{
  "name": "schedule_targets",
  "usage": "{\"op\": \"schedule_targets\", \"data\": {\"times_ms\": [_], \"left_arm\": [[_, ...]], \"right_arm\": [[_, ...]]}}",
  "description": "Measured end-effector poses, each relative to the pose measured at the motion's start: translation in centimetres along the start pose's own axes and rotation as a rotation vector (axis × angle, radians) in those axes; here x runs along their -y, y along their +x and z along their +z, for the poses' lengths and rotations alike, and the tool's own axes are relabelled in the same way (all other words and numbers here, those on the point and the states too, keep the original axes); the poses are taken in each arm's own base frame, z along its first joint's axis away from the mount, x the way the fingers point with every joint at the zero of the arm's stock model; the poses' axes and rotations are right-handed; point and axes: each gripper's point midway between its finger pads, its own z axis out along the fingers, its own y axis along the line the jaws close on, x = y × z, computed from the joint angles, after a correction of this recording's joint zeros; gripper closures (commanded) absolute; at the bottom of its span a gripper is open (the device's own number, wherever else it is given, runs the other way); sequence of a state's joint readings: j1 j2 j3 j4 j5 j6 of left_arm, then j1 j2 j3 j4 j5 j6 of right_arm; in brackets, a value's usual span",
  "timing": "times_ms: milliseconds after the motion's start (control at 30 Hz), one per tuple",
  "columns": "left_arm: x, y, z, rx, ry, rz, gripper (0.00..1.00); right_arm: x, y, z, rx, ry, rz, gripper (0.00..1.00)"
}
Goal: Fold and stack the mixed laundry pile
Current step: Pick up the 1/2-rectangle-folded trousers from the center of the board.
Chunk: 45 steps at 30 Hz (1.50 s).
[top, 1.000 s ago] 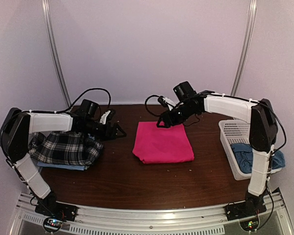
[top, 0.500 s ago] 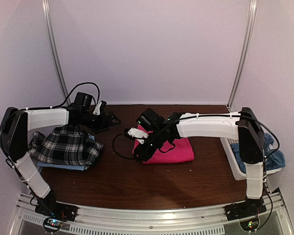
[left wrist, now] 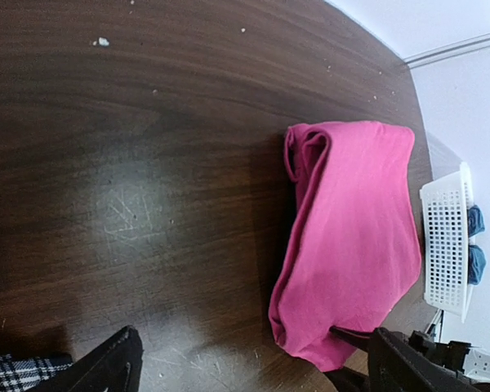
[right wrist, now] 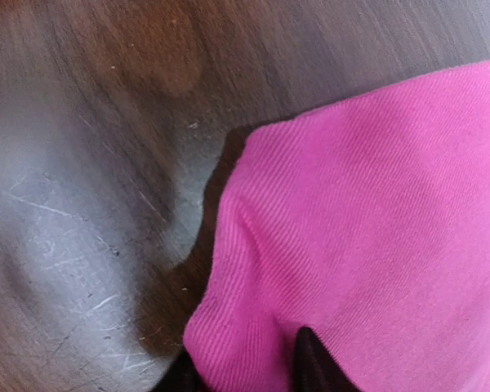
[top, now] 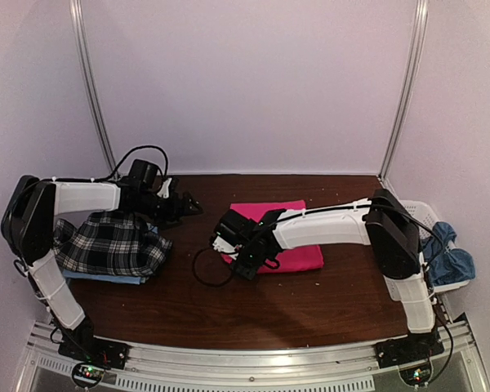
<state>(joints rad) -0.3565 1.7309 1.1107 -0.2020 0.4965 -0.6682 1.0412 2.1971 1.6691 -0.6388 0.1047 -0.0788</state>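
The left gripper grabs the trousers' edge facing the stack (top: pixel 233 211) next, to lay the folded trousers over the plaid shirt (top: pixel 106 245).
Hot-pink trousers (top: pixel 298 257) (left wrist: pixel 351 229) (right wrist: pixel 376 204) lie folded at the table's middle. My right gripper (top: pixel 247 263) (right wrist: pixel 241 367) is at their near-left corner. It is closing on that corner, one finger on top of the fold and the other at its edge. A black-and-white plaid shirt (top: pixel 106 245) lies folded at the left on top of a light blue shirt (top: pixel 114 278). My left gripper (top: pixel 188 204) (left wrist: pixel 257 363) hovers just right of that stack, open and empty, pointing toward the trousers. A duller blue cloth (top: pixel 449 261) hangs from the basket.
A white lattice basket (top: pixel 420 211) (left wrist: pixel 445 245) stands at the right edge, mostly hidden behind my right arm. A black cable loop (top: pixel 204 269) from the right wrist arcs over the dark wooden table (top: pixel 188 310), left of the trousers' near-left corner.
My right arm swung from the trousers' far edge across to their near-left corner and its jaws narrowed there. The left gripper shifted a little beside the plaid stack and opened wider.
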Motion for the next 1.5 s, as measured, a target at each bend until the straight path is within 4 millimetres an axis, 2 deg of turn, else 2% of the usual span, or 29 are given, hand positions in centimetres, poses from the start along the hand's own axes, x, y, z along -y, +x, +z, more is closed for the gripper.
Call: {"op": "schedule_targets", "data": {"times_ms": [100,233,433,500,700,1033,1133,1267,1333,1367,1433,1467,1500], "left_arm": [[-0.7,0.7,1.3,-0.03,-0.002,-0.032,0.02],[-0.2,2.0,3.0,-0.068,0.016,-0.038,0.02],[3.0,4.4,6.1,-0.126,0.109,-0.025,0.02],[3.9,4.7,7.2,-0.136,0.136,-0.043,0.02],[4.1,6.1,9.9,-0.184,0.158,-0.129,0.02],[5.6,6.3,11.4,-0.204,0.229,-0.232,0.03],[6.0,6.1,11.8,-0.203,0.263,-0.257,0.13],[5.9,6.1,12.5,-0.208,0.28,-0.295,0.37],[5.7,6.3,12.8,-0.214,0.286,-0.309,0.58],[5.7,6.4,13.0,-0.217,0.285,-0.311,0.73],[5.7,6.4,13.1,-0.223,0.286,-0.307,0.95],[5.8,6.3,13.1,-0.228,0.284,-0.298,1.0],[6.1,6.1,13.1,-0.235,0.281,-0.279,1.0]], "right_arm": [[0.6,-0.2,0.0,0.007,0.049,-0.004,1.0],[0.8,-0.7,-0.2,0.027,0.059,-0.007,1.0],[0.9,-1.6,-1.3,0.075,0.027,-0.001,1.0],[0.9,-1.8,-1.7,0.082,0.009,-0.004,1.0],[1.0,-2.6,-2.6,0.119,-0.009,0.003,1.0],[2.4,-3.9,-4.3,0.171,-0.009,0.015,1.0],[2.4,-4.5,-4.7,0.191,-0.011,0.019,1.0],[2.6,-5.3,-5.2,0.213,-0.019,0.024,1.0],[2.6,-5.6,-5.3,0.221,-0.024,0.027,1.0],[2.5,-5.6,-5.4,0.221,-0.026,0.027,0.98],[2.4,-5.5,-5.3,0.22,-0.033,0.027,0.9],[2.3,-5.5,-5.3,0.219,-0.037,0.026,0.81],[2.3,-5.4,-5.3,0.218,-0.04,0.03,0.75]]}}
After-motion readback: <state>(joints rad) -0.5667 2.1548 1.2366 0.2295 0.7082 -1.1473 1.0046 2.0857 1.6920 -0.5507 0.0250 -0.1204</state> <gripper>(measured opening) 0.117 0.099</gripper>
